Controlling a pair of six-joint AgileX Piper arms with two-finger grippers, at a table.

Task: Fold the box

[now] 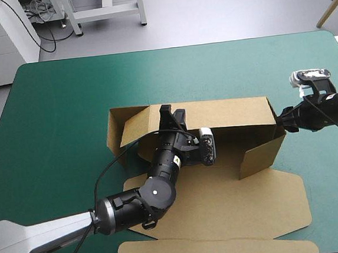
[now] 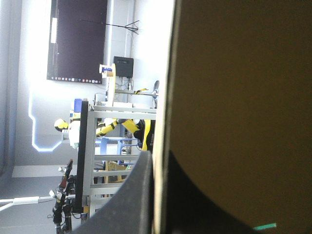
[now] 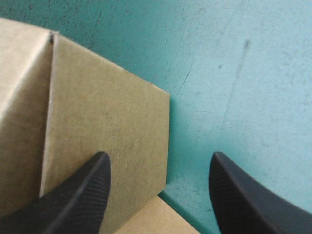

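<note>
My right gripper is to grab the small side flap next by its thin outer edge [image 1: 278, 146] to fold the box, as the flap's broad side [image 1: 260, 156] is wider than my fingers' opening.
The brown box [image 1: 229, 201] lies mid-table with its long back wall [image 1: 227, 113] raised and a side flap standing at each end. My left gripper [image 1: 170, 113] reaches over the box floor to that wall's top edge. In the left wrist view the board's edge [image 2: 163, 97] runs between the black fingers [image 2: 134, 195], so the left gripper [image 2: 158, 163] is shut on the box. At the box's right end, my right gripper [image 1: 281, 119] is open. Its fingers [image 3: 80, 192] stand apart over the right side flap [image 3: 102, 112] and its outer edge.
The box's wide lid panel [image 1: 265, 213] lies flat toward the table's front edge, with another flap [image 1: 215, 251] at the very front. The teal-green cover [image 1: 65, 94] shows beyond the back wall and to the right of the box [image 3: 243, 73].
</note>
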